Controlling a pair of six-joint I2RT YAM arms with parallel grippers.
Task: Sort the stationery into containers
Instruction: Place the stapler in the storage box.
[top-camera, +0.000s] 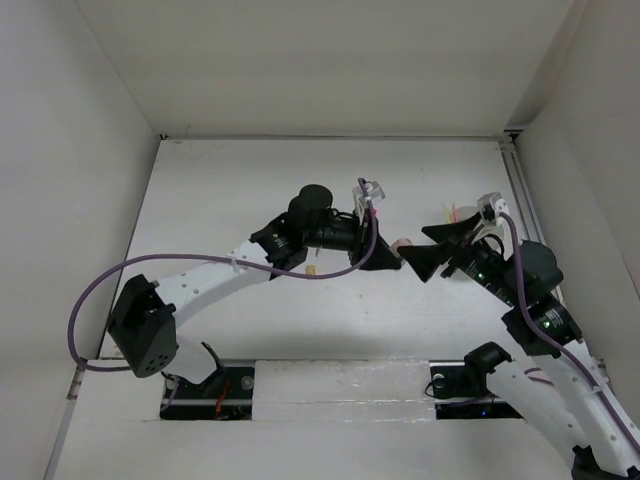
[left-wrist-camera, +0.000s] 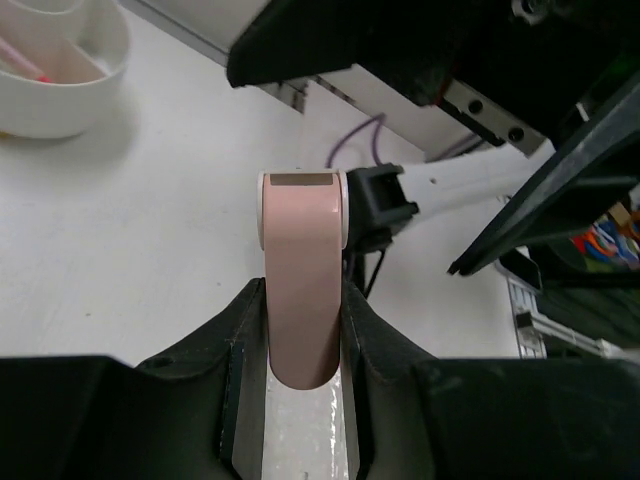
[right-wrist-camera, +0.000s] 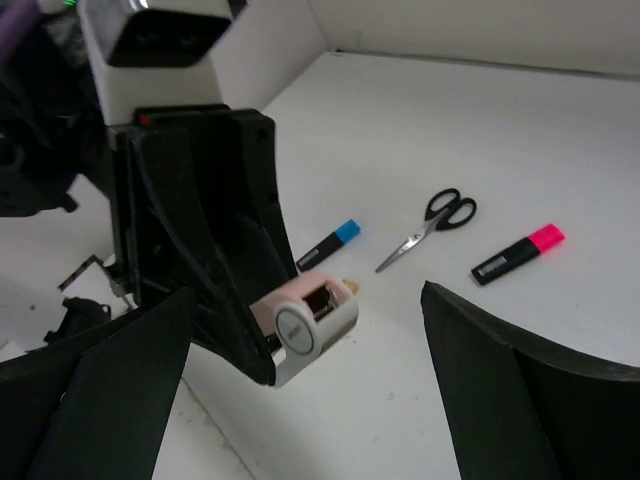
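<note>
The robot's left gripper holds the pink stapler while the right gripper will grab the stapler across its loose end to sort it into the tub.
My left gripper is shut on a pink and white stapler and holds it above the table; the stapler also shows in the top view and the right wrist view. My right gripper is wide open and empty. It faces the stapler, a finger on each side and apart from it. The round white tub lies beyond with a thin red pen inside. The blue-capped marker, scissors and pink-capped marker lie on the table. A pale yellow tip shows behind the stapler.
White walls enclose the table at the back and on both sides. In the top view the right arm covers most of the tub, and the left arm crosses the middle. Both arm bases sit at the near edge.
</note>
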